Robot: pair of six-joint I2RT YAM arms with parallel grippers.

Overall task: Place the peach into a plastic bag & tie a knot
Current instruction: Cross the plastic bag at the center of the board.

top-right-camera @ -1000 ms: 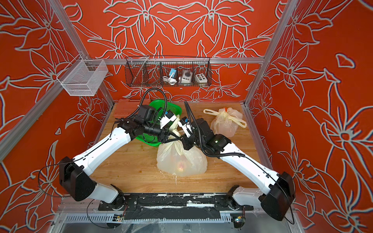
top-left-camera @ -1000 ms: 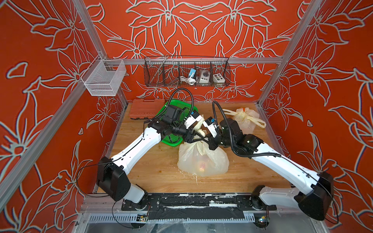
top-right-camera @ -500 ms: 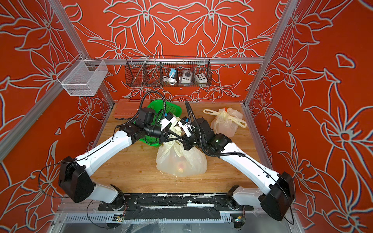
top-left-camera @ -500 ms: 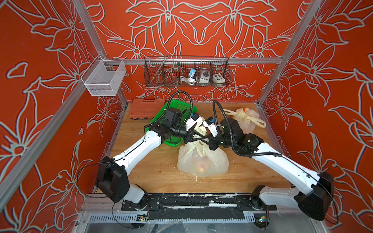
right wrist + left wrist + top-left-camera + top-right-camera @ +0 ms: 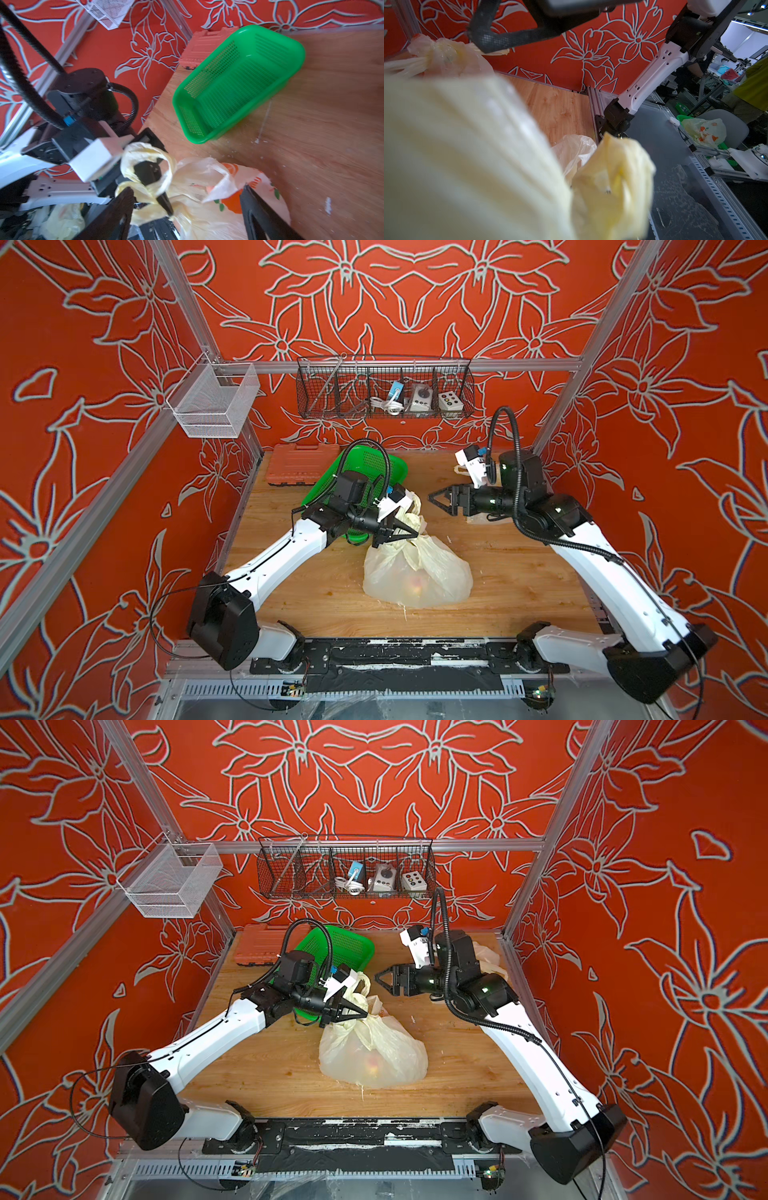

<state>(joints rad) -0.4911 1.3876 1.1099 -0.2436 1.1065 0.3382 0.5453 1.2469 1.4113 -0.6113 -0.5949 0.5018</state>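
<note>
To tie the knot, my right gripper next needs to pinch the bag's looped handle by its loose end, beyond my left gripper's hold.
A pale yellow plastic bag (image 5: 419, 576) (image 5: 374, 1056) sits mid-table, with the peach (image 5: 417, 584) (image 5: 374, 1065) showing faintly through its wall. My left gripper (image 5: 409, 533) (image 5: 360, 1015) is shut on the bag's twisted handle at its neck. In the left wrist view that handle (image 5: 467, 166) is a blur that hides the jaws. My right gripper (image 5: 434, 499) (image 5: 380, 979) hangs open behind the bag and right of it, holding nothing. In the right wrist view its fingers (image 5: 124, 207) stand wide apart, with the looped handle (image 5: 149, 166) beyond them.
A green basket (image 5: 365, 472) (image 5: 239, 83) lies tilted at the back left, beside an orange case (image 5: 299, 464). Another tied bag (image 5: 486, 961) (image 5: 446, 56) sits behind the right arm. A wire rack (image 5: 384, 389) and a white mesh basket (image 5: 212, 402) hang on the walls.
My right gripper opened, let go of the bag's handle and drew back to the right. My left gripper closed on the handle and stays at the bag's neck.
</note>
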